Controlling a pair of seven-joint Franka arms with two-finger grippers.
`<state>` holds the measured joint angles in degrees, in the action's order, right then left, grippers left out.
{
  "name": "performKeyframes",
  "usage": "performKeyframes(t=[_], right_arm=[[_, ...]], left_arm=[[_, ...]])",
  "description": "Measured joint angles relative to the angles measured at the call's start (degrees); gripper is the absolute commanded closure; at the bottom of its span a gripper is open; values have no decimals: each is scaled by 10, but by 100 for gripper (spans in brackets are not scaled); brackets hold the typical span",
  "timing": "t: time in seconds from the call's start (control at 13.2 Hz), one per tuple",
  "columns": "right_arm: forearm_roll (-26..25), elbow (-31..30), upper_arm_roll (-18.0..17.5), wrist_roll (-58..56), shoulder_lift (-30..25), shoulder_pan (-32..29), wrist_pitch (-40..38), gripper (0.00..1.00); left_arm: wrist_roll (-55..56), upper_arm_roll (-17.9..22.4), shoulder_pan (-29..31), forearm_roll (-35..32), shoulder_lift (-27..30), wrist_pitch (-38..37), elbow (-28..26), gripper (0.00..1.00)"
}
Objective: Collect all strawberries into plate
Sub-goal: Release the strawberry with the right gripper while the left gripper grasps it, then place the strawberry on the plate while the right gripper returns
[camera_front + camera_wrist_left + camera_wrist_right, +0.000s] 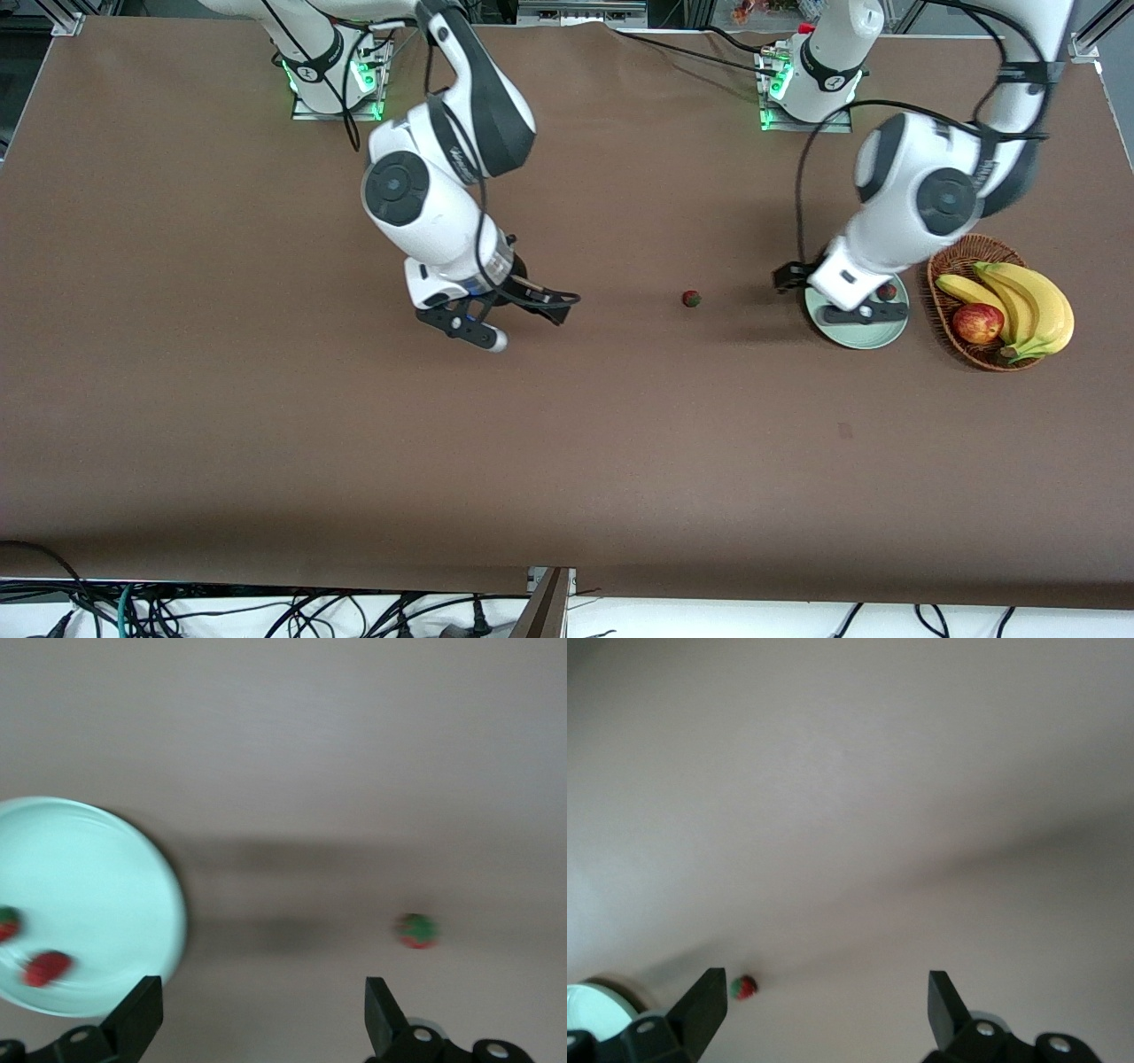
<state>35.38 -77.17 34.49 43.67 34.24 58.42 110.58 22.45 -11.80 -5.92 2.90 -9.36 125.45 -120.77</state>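
Note:
The last strawberry is on its own and needs to go into the plate [864, 335]. My left gripper should grab the strawberry by its rounded body [690, 299] next.
The pale mint-green plate [864, 335] lies next to the basket at the left arm's end of the table. One strawberry [886, 291] shows on it; the left wrist view shows two strawberries [46, 967] [7, 923] on the plate [89, 895]. A third strawberry [692, 299] lies on the bare table between the two grippers, and it also shows in the left wrist view [416, 930] and the right wrist view [744, 987]. My left gripper [833, 297] [261, 1019] is open and empty above the plate's edge. My right gripper [523, 323] [824, 1010] is open and empty above the table's middle.
A brown wicker basket [952, 257] holds bananas [1028, 306] and a red-yellow apple [977, 322] beside the plate, at the left arm's end. The brown table cloth [266, 399] stretches wide toward the right arm's end and the front edge.

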Motion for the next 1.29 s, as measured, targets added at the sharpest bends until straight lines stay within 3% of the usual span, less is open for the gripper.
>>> performKeyframes(t=[0.15,0.38,0.53,0.68,0.84,0.99,1.29], right_arm=[[-43,-1,11,-8,-39,0,-48,0],[-126,-9,16,-24,-99,1,-114,0],[-142,-31,31,-62,-135,1,-133,0],[-181,-68,39,-102,-177,-7,-136,0],[-218,-100,13,-145,-221,-49,-148,0],[-246,-114,-55,-201,-257,-140,-174,0],[-280,-118,-221,-302,-292,-354,-211,0]], left_arm=[[98,-60,-6,-11,-17,54,-12,0],[276,-116,-13,-133,-88,138,-22,0],[349,-117,-14,-211,-143,178,-22,0],[365,-112,-12,-231,-184,211,-20,0],[366,-107,-8,-231,-203,222,-18,3],[370,-107,-7,-231,-209,223,-17,39],[377,-108,-7,-231,-210,223,-14,81]])
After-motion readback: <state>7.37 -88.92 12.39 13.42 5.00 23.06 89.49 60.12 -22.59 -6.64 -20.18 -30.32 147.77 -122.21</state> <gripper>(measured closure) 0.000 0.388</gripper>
